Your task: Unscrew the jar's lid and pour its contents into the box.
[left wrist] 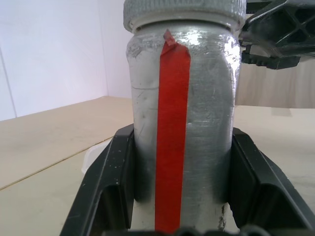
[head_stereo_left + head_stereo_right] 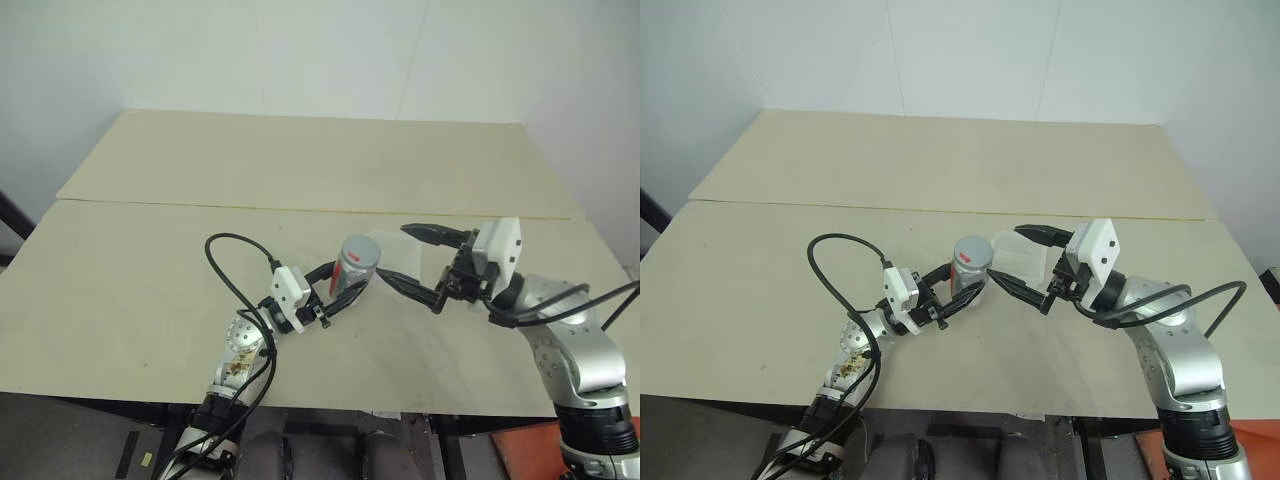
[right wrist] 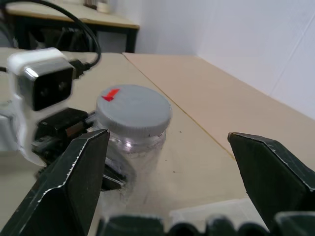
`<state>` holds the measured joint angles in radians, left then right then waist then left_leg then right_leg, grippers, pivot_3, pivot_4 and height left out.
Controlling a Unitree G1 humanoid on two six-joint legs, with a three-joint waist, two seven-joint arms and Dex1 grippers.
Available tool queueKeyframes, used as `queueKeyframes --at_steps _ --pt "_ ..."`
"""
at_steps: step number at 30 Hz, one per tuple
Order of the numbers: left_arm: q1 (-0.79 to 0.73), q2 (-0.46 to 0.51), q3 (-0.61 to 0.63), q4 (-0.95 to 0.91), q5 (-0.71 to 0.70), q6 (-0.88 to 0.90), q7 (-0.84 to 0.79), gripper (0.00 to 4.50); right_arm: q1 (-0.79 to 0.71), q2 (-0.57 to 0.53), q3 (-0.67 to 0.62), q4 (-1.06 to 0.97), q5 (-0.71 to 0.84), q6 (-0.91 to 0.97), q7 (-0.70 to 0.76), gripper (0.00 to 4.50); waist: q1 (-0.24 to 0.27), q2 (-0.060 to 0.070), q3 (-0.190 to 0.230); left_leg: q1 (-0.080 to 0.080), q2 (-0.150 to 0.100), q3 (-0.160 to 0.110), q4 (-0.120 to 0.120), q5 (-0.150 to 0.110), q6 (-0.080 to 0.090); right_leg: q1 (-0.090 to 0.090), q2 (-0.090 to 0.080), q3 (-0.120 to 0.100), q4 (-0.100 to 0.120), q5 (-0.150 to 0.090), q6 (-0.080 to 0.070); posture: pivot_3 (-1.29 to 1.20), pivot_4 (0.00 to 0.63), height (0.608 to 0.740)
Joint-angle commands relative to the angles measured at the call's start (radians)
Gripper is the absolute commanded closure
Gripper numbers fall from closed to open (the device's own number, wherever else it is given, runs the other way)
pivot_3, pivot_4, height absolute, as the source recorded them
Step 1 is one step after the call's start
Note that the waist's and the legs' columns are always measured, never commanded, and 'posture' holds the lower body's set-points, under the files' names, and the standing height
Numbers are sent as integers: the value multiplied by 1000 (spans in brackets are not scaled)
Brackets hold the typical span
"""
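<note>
The grey lid (image 2: pixel 361 251) is beyond my right gripper's fingers, so it is too early to close. My right gripper moves toward the lid, then closes on the lid.
The silver-grey jar (image 2: pixel 354 264) stands upright just above the table, a red tape strip (image 1: pixel 172 137) running down its side. Its grey lid (image 3: pixel 134 110), with a small red mark, sits on top. My left gripper (image 2: pixel 348 285) is shut on the jar's body, its black fingers (image 1: pixel 110 182) pressing on both sides. My right gripper (image 2: pixel 396 254) is open and level with the lid, a little to its right and apart from it. The clear box (image 2: pixel 1026 258) lies on the table just to the right of the jar, under the right fingers. The contents are hidden inside the jar.
The work goes on near the front of a pale wooden table (image 2: pixel 150 270); a second table (image 2: pixel 300 160) butts against its far side. A black cable (image 2: pixel 225 262) loops over the left wrist. White walls stand behind.
</note>
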<state>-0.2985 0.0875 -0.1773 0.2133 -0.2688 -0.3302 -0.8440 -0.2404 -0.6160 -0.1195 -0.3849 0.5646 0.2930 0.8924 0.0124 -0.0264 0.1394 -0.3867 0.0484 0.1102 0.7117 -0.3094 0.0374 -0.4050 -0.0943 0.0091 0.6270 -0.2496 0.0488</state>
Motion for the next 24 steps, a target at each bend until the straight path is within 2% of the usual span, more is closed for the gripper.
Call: queueKeyframes --at_steps 1,15,24 --pt "-2 -7 0 -23 -6 -34 0 2403 -11 -19 -46 -60 119 49 35 0 -1 0 0 0 0 0 0 0 0 0 0 0 0 0 0 0 150 740" --pt "-6 -18 3 -21 -11 -59 1 2403 -163 72 112 32 48 83 -16 0 0 0 0 0 0 0 0 0 0 0 0 0 0 0 0 0 150 740" --pt "-2 -21 0 -21 -9 -69 4 2403 -183 92 130 62 34 78 -2 0 -1 0 0 0 0 0 0 0 0 0 0 0 0 0 0 0 150 740"
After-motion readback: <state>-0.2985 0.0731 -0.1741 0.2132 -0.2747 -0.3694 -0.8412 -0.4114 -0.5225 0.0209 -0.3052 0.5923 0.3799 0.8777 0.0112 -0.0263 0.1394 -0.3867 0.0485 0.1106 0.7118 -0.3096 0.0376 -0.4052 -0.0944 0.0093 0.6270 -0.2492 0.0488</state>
